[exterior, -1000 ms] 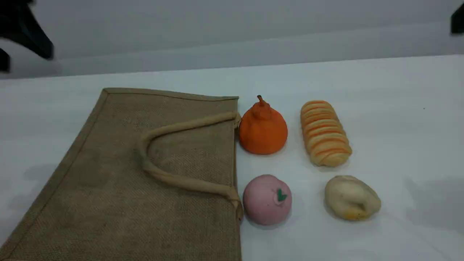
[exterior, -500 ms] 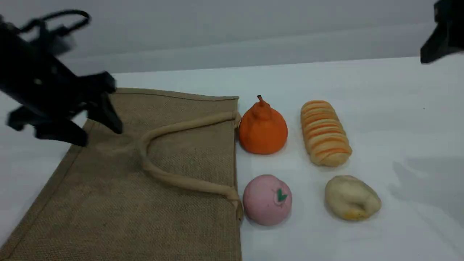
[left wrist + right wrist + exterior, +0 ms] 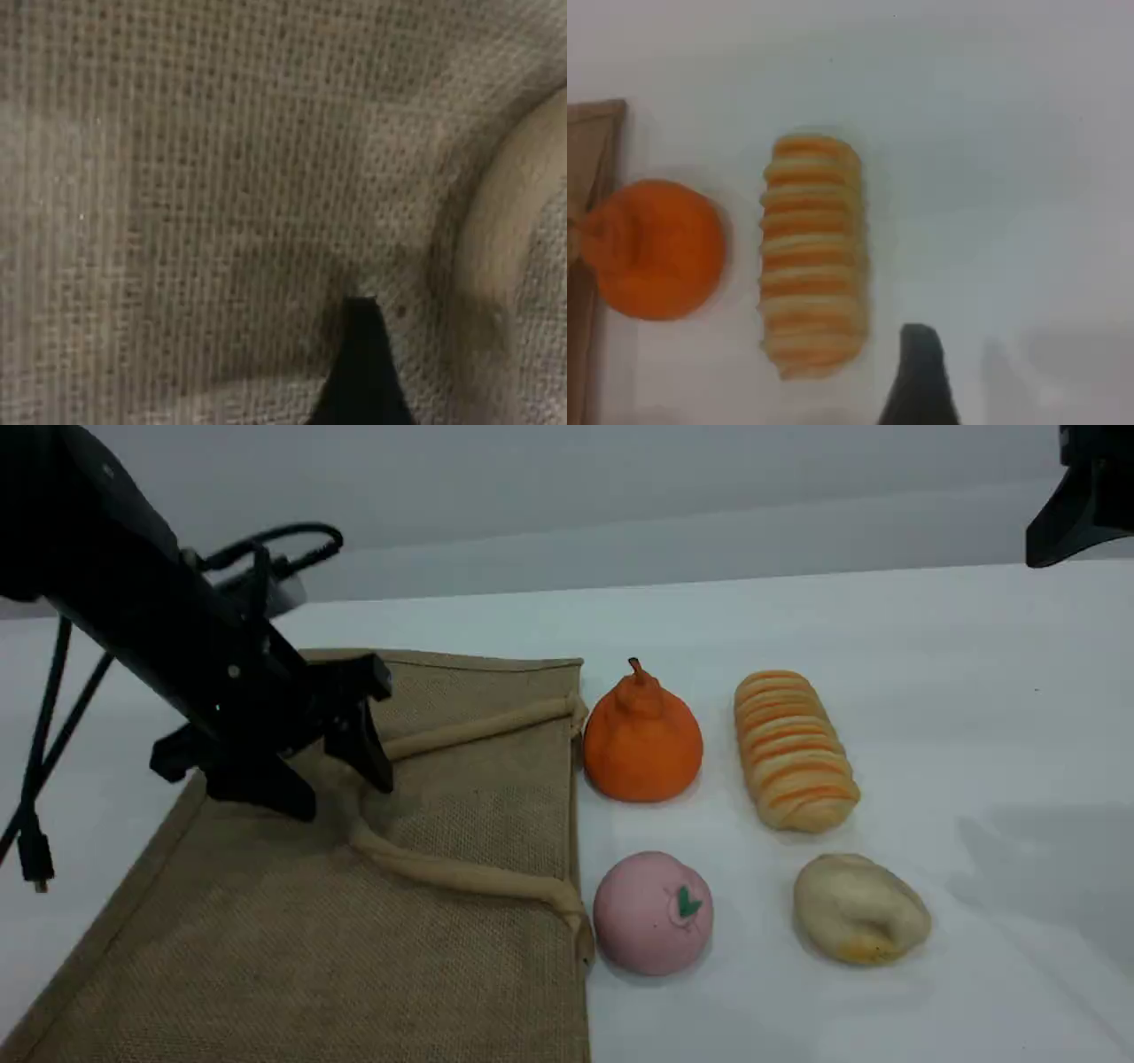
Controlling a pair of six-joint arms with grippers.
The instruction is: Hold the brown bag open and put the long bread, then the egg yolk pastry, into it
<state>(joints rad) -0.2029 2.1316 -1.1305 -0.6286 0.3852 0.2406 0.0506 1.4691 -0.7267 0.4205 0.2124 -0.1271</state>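
Observation:
My left gripper needs to pinch the brown bag's upper handle next, at its rope bend (image 3: pixel 357 810). The bend stands up in a thick roll, while the bag's cloth (image 3: pixel 361 957) lies flat.
The brown bag (image 3: pixel 266 939) lies flat at the left, mouth edge facing the foods, and its weave (image 3: pixel 177 177) fills the left wrist view. My left gripper (image 3: pixel 332 784) hangs open low over the bend of the bag's upper rope handle (image 3: pixel 461 877); one fingertip (image 3: pixel 361 363) shows just left of the handle (image 3: pixel 505 248). The long bread (image 3: pixel 793 748) lies right of centre, seen from above as the long bread (image 3: pixel 811 257) in the right wrist view. The egg yolk pastry (image 3: pixel 859 908) sits in front of it. My right gripper (image 3: pixel 1076 505) hovers high at the top right, empty, with one fingertip (image 3: pixel 920 372) in view.
An orange pear-shaped fruit (image 3: pixel 642 735) stands against the bag's mouth edge, also the orange fruit (image 3: pixel 656 248) in the right wrist view. A pink ball (image 3: pixel 653 912) sits in front of it by the handle's end. A black cable (image 3: pixel 40 779) dangles from the left arm.
My left arm has swept in from the upper left, moving right and down over the bag to the handle's bend. The right gripper has edged slightly into view. Foods and bag have not moved.

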